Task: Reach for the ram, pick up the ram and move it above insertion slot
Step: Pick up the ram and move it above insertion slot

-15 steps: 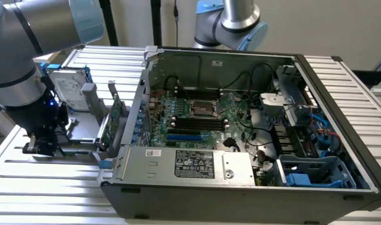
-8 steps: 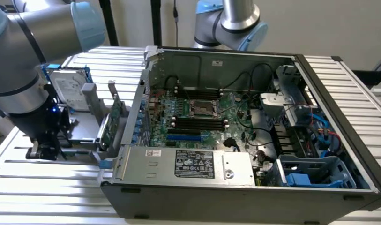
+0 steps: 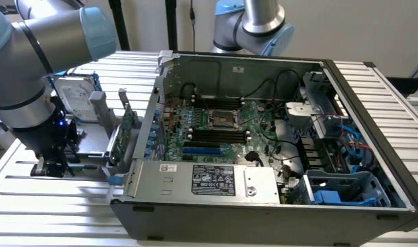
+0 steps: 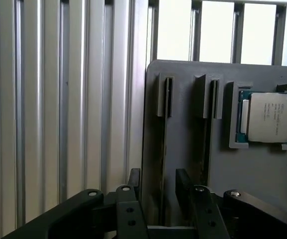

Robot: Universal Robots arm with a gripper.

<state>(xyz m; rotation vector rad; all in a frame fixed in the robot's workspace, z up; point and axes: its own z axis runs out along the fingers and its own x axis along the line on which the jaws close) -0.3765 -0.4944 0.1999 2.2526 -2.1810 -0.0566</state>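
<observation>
My gripper should next grab the ram (image 4: 162,149) by its bare upper edge (image 4: 163,177) between the posts to pick it up, because the holder's posts hold the ram at its ends.
My gripper (image 4: 158,179) is open and hangs low over a grey parts holder (image 4: 183,129) at the exterior view's left. In the wrist view a thin dark strip, the ram (image 4: 162,149) seen edge-on, stands in the holder's slot. It runs between my two black fingers (image 4: 133,178), one on each side, neither touching it. In the exterior view the gripper (image 3: 54,165) sits beside the open computer case (image 3: 264,206). The black memory slots (image 3: 218,136) lie on the green motherboard next to the processor socket (image 3: 224,118).
A processor chip (image 4: 267,117) rests in a pocket of the holder beside a second slot (image 4: 210,124). A silver hard drive (image 3: 75,98) and an upright green card with a metal bracket (image 3: 126,128) stand between my arm and the case. A second arm (image 3: 253,25) stands behind the case.
</observation>
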